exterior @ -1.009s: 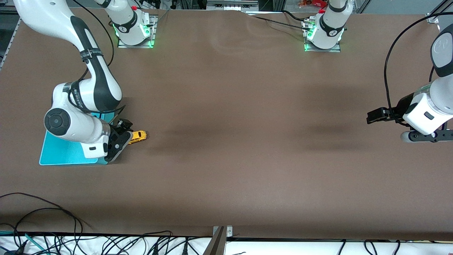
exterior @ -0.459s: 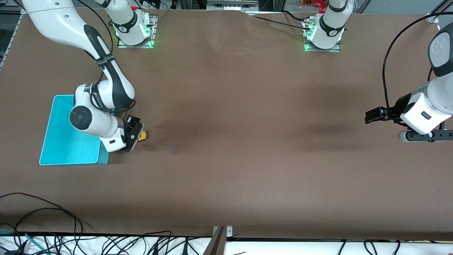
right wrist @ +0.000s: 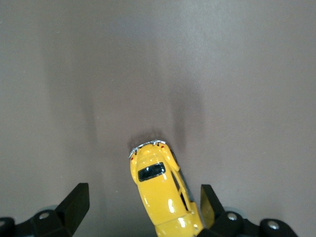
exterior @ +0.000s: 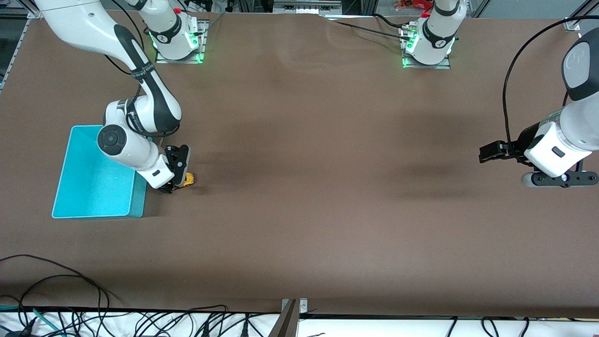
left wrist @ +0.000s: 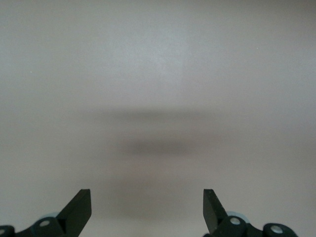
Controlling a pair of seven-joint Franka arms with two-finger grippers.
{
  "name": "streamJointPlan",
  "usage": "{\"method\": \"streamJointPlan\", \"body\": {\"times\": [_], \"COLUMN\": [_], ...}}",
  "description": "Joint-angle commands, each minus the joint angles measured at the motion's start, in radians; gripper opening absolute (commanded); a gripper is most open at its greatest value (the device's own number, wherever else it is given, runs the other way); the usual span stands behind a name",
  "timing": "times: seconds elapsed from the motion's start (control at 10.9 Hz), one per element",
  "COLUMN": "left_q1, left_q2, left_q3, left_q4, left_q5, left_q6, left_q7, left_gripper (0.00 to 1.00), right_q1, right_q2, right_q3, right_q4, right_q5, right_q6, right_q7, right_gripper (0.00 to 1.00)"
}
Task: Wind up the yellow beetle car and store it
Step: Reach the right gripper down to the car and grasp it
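The right gripper should go lower before it closes on the car, as the gripper's fingers are above the car's roof (exterior: 189, 179).
The yellow beetle car (exterior: 188, 179) stands on the brown table beside the turquoise bin (exterior: 93, 173), mostly hidden under my right gripper (exterior: 178, 180). In the right wrist view the car (right wrist: 160, 190) lies between the open fingers of the right gripper (right wrist: 143, 210), close to one fingertip (right wrist: 207, 205) and apart from the other. My left gripper (exterior: 559, 180) is open and empty, held above bare table at the left arm's end; in the left wrist view the left gripper (left wrist: 147, 207) has only table between its fingers.
The turquoise bin shows nothing inside it. The arm bases (exterior: 178, 37) stand along the table's back edge. Black cables (exterior: 56, 299) lie past the table's front edge.
My right arm shifted slightly toward the car and came down around it. The car stayed in place. My left gripper drifted slightly.
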Motion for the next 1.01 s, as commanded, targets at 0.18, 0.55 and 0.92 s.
{"method": "streamJointPlan", "body": {"times": [0.18, 0.55, 0.92], "left_q1": [-0.011, -0.014, -0.014], "left_q2": [-0.002, -0.002, -0.002], "left_q3": [-0.003, -0.005, -0.002], "left_q4": [0.013, 0.013, 0.024], "left_q5": [0.007, 0.007, 0.009], "left_q6": [-0.016, -0.015, -0.016], "left_q7": [0.012, 0.012, 0.012], "left_gripper": [1.0, 1.0, 1.0], "right_q1": [-0.01, -0.016, -0.051], "right_q2": [-0.026, 0.025, 0.045], "right_q3": [0.003, 0.003, 0.005], "right_q4": [-0.032, -0.031, -0.029], "right_q5": [-0.017, -0.015, -0.011], "right_q6": [0.079, 0.131, 0.147], "right_q7": [-0.235, -0.278, -0.332], "right_gripper": [1.0, 1.0, 1.0]}}
